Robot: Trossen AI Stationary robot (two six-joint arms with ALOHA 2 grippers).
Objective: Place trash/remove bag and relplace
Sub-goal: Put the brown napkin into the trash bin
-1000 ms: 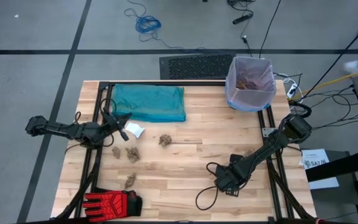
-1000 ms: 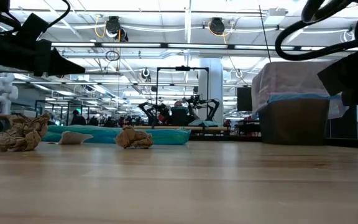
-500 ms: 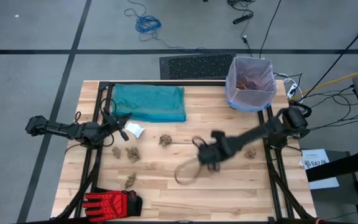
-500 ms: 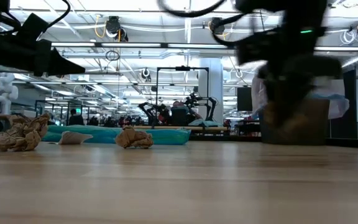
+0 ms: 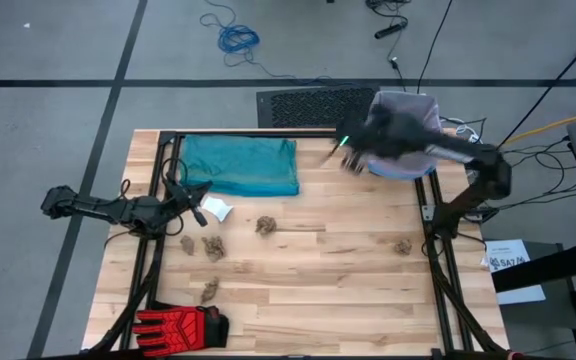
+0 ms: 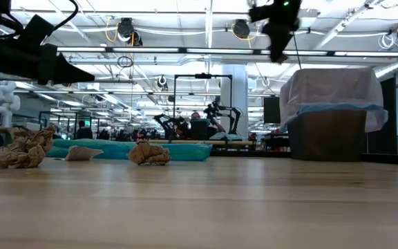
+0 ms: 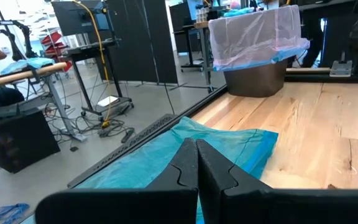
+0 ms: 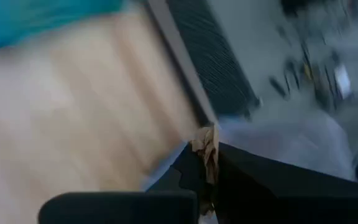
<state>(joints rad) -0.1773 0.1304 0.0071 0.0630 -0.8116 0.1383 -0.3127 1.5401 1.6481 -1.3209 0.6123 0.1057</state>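
Note:
The right gripper's fingers are holding the tan wad [image 8: 207, 150] outside the lilac bag's rim. The robot needs to move the wad over the bin before the right gripper lets go of it.
The trash is crumpled tan paper wads on the wooden table: one [image 5: 265, 226] mid-table, two [image 5: 213, 247] left of it, one [image 5: 209, 290] nearer and one [image 5: 403, 245] at the right. The bin [image 5: 405, 130], lined with the lilac bag [image 6: 330, 86], stands at the far right corner. A teal bag [image 5: 240, 163] lies flat at the far left. My right gripper [image 5: 348, 155] hangs high beside the bin's left side, shut on a wad [image 8: 207, 146]. My left gripper [image 5: 200, 210] rests shut and level at the left, near the teal bag [image 7: 229, 146]. My right gripper pinches a small tan wad [image 8: 209, 138] between its two fingers. The wad sticks out past the fingertips. The fingers slant downward from above, and the wad is lifted clear of the table, close to the lilac bag's rim [image 8: 278, 146].
A red-and-black glove [image 5: 180, 326] lies at the near left corner. A small white scrap [image 5: 216, 209] sits beside my left gripper. A black floor mat [image 5: 313, 105] and cables lie beyond the far edge. Black rails [image 5: 438, 270] run along the table's sides.
My right gripper has risen from the table's near right part and swung fast toward the far edge, ending high beside the bin and tipped less steeply down. The wads on the table and my left arm have kept still.

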